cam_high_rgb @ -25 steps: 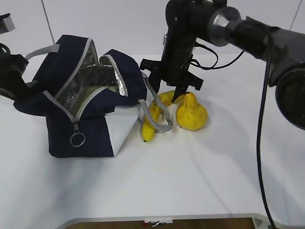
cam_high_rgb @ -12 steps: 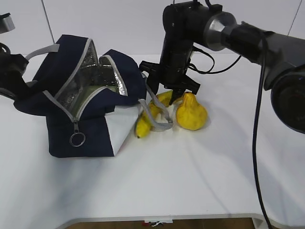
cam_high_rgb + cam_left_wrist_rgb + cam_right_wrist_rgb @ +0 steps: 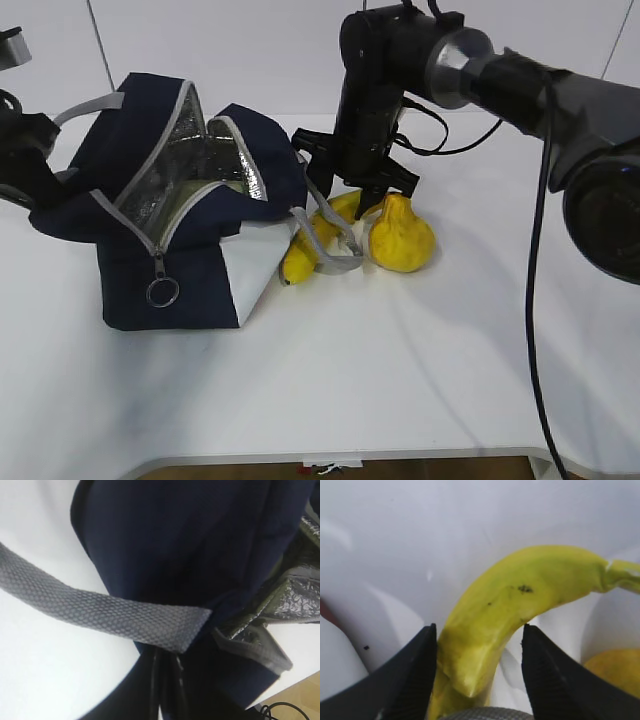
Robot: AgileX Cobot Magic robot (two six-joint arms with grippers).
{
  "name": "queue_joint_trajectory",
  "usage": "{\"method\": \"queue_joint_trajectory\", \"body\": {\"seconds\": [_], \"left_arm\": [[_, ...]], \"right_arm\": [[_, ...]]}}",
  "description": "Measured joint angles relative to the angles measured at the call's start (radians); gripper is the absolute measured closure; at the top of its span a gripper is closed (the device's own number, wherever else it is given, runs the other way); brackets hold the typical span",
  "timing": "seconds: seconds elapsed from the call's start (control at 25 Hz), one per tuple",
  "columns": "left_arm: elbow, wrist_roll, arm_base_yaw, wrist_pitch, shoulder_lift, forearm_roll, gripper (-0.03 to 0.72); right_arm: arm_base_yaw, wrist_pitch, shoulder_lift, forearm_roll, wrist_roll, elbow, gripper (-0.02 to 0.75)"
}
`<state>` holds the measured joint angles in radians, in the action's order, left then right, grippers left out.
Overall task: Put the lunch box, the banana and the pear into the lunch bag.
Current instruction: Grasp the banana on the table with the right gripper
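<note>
My right gripper grabs the banana's curved middle (image 3: 477,635) next, to get the banana into the lunch bag.
The navy lunch bag (image 3: 150,130) stands open on the left and shows its silver lining; a pale green lid, the lunch box (image 3: 200,198), shows faintly inside. The banana (image 3: 305,250) lies by the bag's white side, under a grey handle loop (image 3: 330,245). The pear (image 3: 402,238) stands just to its right. My right gripper (image 3: 348,202) is open and straddles the banana's upper end (image 3: 510,595). Its left finger touches the banana and its right finger stands apart. My left gripper (image 3: 25,165) is shut on the bag's far left edge (image 3: 175,540).
The white table (image 3: 400,370) stretches in front and to the right. The bag's zipper ring pull (image 3: 162,292) hangs at its front. The bag's other grey handle (image 3: 100,610) crosses the left wrist view. The pear's edge (image 3: 615,665) lies close to my right finger.
My right gripper has lowered over the banana. The banana's lower tip has swung left toward the bag. The bag, pear and left gripper have stayed put.
</note>
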<state>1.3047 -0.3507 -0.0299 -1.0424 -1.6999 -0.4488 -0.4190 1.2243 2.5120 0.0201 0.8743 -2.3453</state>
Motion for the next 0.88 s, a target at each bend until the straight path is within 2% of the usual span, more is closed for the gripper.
{"method": "queue_joint_trajectory", "body": {"seconds": [0.48,0.76,0.88], "left_arm": [[0.0,0.0,0.0,0.003,0.0,0.0,0.695],[0.0,0.0,0.0,0.004,0.0,0.0,0.695],[0.0,0.0,0.0,0.004,0.0,-0.002,0.695]], "right_arm": [[0.0,0.0,0.004,0.006,-0.028,-0.003,0.305],[0.0,-0.004,0.004,0.011,-0.039,-0.005,0.458],[0.0,-0.006,0.004,0.007,-0.059,-0.012,0.474]]}}
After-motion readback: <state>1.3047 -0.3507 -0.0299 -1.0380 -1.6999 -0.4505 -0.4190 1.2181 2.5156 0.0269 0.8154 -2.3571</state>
